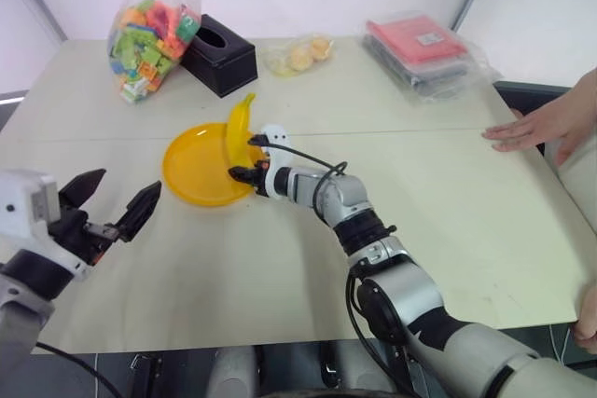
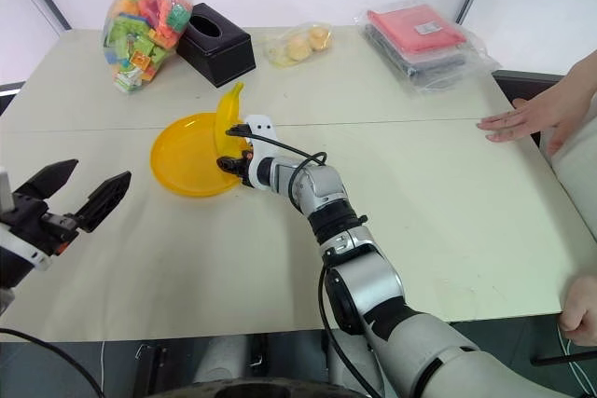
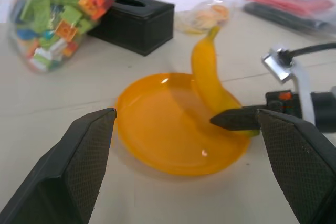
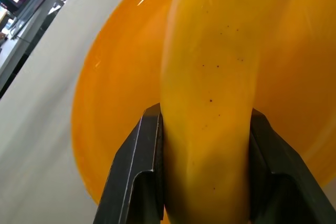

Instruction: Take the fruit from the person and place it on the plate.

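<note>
The banana is low over the yellow-orange plate, inside the plate's rim, and would rest there. My right gripper should open now.
The fruit, a curved yellow banana, stands nearly upright with its greenish tip down. My right gripper is shut on its lower end, and the black fingers press both sides of the banana. That lower end is at the right rim of the yellow-orange plate; I cannot tell whether it touches. My left gripper hangs open and empty left of the plate, a little nearer to me, its fingers framing the plate. The person's hand lies flat on the table at the far right.
At the back of the table stand a bag of coloured blocks, a black box, a clear bag of round yellowish items and wrapped red and dark packs. Another hand of the person is at the near right edge.
</note>
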